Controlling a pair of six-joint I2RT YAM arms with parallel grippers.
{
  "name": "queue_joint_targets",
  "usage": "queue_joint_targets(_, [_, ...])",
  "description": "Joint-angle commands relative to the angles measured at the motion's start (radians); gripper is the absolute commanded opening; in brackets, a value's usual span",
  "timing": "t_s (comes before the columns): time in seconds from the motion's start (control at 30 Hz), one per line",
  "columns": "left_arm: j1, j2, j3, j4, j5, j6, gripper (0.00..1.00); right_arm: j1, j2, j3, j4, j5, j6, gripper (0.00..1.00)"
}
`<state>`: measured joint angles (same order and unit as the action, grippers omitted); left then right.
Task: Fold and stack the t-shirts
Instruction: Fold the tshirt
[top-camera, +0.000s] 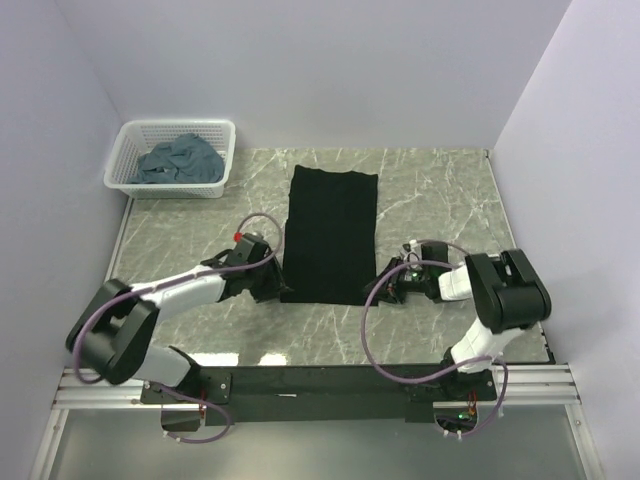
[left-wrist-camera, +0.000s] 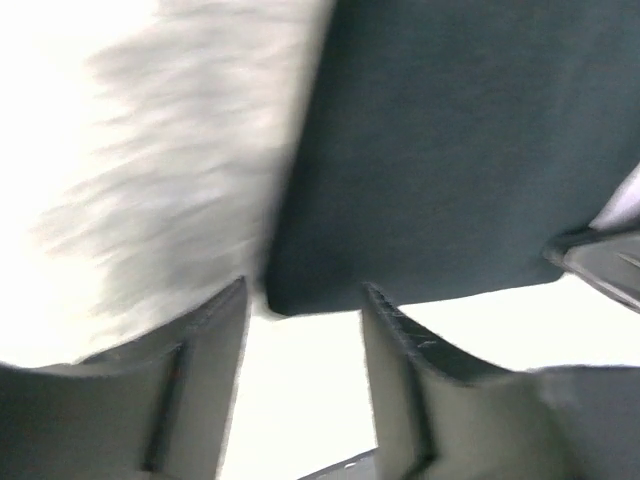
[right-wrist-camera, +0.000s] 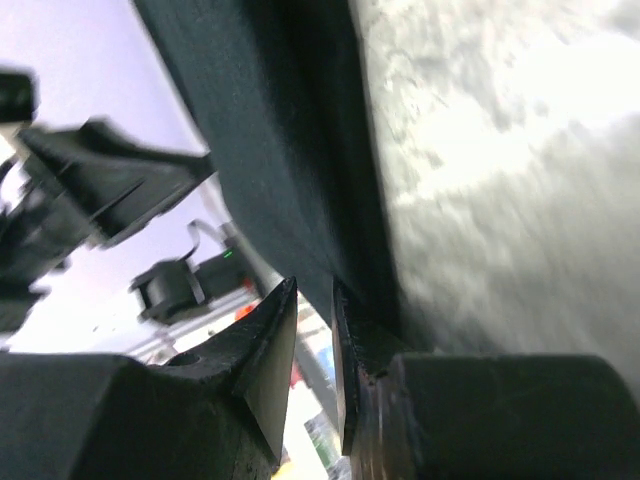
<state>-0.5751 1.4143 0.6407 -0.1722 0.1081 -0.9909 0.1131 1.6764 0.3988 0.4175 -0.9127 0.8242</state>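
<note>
The robot's left gripper has to fold the shirt's near edge (top-camera: 285, 297) over evenly, so next it should take hold of the black t-shirt (top-camera: 331, 235) by its near corner, opposite the right gripper's corner.
A black t-shirt (top-camera: 331, 235) lies flat in the middle of the marble table, folded into a long narrow rectangle. My left gripper (top-camera: 281, 291) sits low at its near left corner. In the left wrist view the gripper (left-wrist-camera: 305, 295) is open, with the shirt's rounded corner (left-wrist-camera: 450, 150) just ahead of the fingertips and nothing between them. My right gripper (top-camera: 385, 288) is at the near right corner. In the right wrist view its jaws (right-wrist-camera: 313, 290) stand a narrow gap apart, tips at the edge of the black cloth (right-wrist-camera: 270, 130). Slate blue-grey t-shirts (top-camera: 180, 160) lie crumpled in the basket.
A white lattice basket (top-camera: 224, 150) stands at the far left corner against the wall. Pale walls close in the table on the left, back and right. The arm bases and a metal rail run along the near edge.
</note>
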Motion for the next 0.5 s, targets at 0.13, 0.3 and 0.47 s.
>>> queue_joint_targets(0.13, [-0.015,-0.133,0.057,-0.308,-0.234,0.04,0.73,0.014,-0.311,0.052,-0.499,0.325,-0.203,0.36])
queue_joint_targets(0.3, [-0.071,-0.074,0.128,-0.363,-0.298,0.066,0.88,0.111,-0.504,0.145,-0.713,0.636,-0.25,0.53])
queue_joint_targets(0.47, [-0.114,0.041,0.204,-0.365,-0.309,0.078,0.79,0.212,-0.54,0.21,-0.832,0.799,-0.254,0.59])
